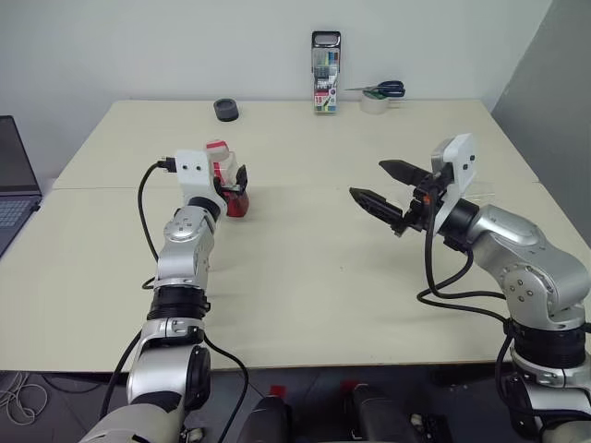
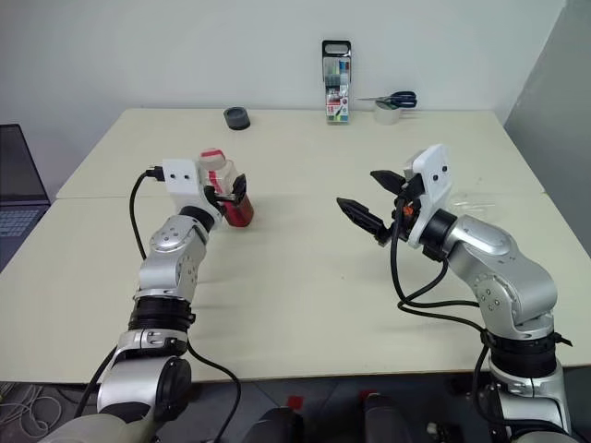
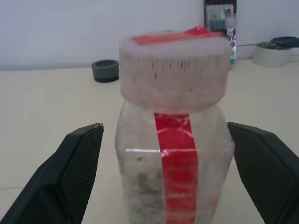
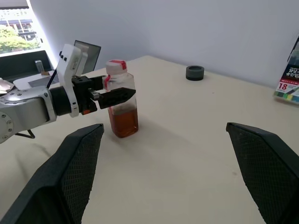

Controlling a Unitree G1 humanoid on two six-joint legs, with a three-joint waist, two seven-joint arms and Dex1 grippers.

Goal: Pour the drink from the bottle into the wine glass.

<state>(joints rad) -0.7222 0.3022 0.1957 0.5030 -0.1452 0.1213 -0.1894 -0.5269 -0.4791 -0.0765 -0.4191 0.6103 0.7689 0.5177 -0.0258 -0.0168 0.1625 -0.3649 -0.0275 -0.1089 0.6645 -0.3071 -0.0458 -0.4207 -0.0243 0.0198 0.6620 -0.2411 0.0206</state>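
My left gripper should close on the bottle (image 3: 173, 154) now: its fingers are on either side of the bottle, so they would hold it.
The bottle (image 3: 173, 154), clear plastic with a red strip and a white-and-red cap, stands upright on the left part of the table (image 1: 305, 268). The drink (image 4: 124, 122), amber-red, fills its lower part. My left gripper (image 1: 231, 183) is open, with one finger on each side of the bottle and a gap showing only at the left side in the left wrist view. Over the table's right part, my right gripper (image 1: 369, 180) hovers open and empty, pointing toward the bottle. The wine glass is hidden from view.
A tall marker pack (image 1: 325, 74) stands at the far edge. A black tape roll (image 1: 226, 110) lies to its left, and a white tape roll (image 1: 374, 103) with blue scissors (image 1: 386, 89) to its right. A laptop (image 1: 14, 189) sits off the table's left side.
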